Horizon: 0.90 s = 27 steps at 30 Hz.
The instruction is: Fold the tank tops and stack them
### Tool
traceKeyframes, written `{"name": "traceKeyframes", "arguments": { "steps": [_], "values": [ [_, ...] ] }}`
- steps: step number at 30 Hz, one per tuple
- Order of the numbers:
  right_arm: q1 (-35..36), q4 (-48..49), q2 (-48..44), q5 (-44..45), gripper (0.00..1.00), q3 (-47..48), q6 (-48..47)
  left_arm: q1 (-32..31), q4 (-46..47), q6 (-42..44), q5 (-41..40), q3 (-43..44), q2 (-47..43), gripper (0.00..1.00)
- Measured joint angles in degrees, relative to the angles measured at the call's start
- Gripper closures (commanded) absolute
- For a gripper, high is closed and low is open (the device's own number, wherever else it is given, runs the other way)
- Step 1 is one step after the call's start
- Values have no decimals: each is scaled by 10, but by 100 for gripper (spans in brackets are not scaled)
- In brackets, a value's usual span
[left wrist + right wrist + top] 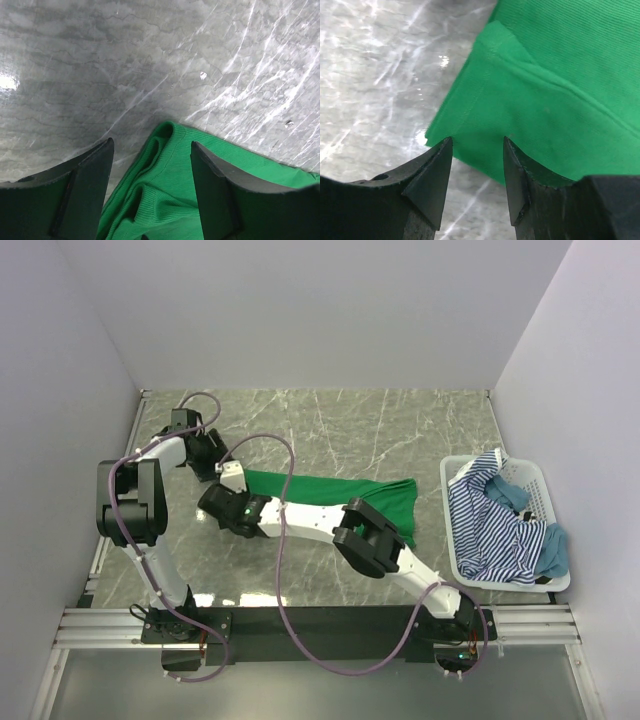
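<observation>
The right gripper next needs to grab the green tank top's near hem corner (468,152), so that both grippers can fold that end of the tank top over.
The bright green tank top (340,495) lies spread across the middle of the table. My left gripper (232,476) hovers at its far left end. In the left wrist view, this gripper (151,146) is open, and a bunched ribbed strap of the green tank top (165,190) lies between its fingers. My right gripper (222,505) reaches across to the near left corner. It is open (477,141), its tips either side of the green hem corner (470,125). The striped tank top (490,525) and the teal one (555,550) lie heaped in the basket.
A white slatted basket (530,472) stands at the right edge of the table. The right arm's long links (370,540) cross low over the front of the green cloth. White walls close in the marbled table (380,430) on three sides.
</observation>
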Motion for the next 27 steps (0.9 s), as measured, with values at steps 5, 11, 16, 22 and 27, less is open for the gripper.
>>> {"name": "traceKeyframes", "arguments": {
  "steps": [5, 11, 16, 22, 27],
  "values": [
    [18, 37, -5, 28, 47, -26, -4, 0, 0, 0, -2, 0, 0, 32],
    [28, 43, 3, 39, 47, -2, -13, 1, -3, 0, -17, 0, 0, 32],
    [28, 65, 3, 56, 46, -10, -19, 4, -3, -1, -23, 0, 0, 32],
    [28, 69, 8, 67, 46, -1, -30, 6, -4, -5, -31, 0, 0, 33],
    [28, 70, 19, 67, 46, 9, -32, 18, -4, -20, -54, -2, -7, 34]
  ]
}}
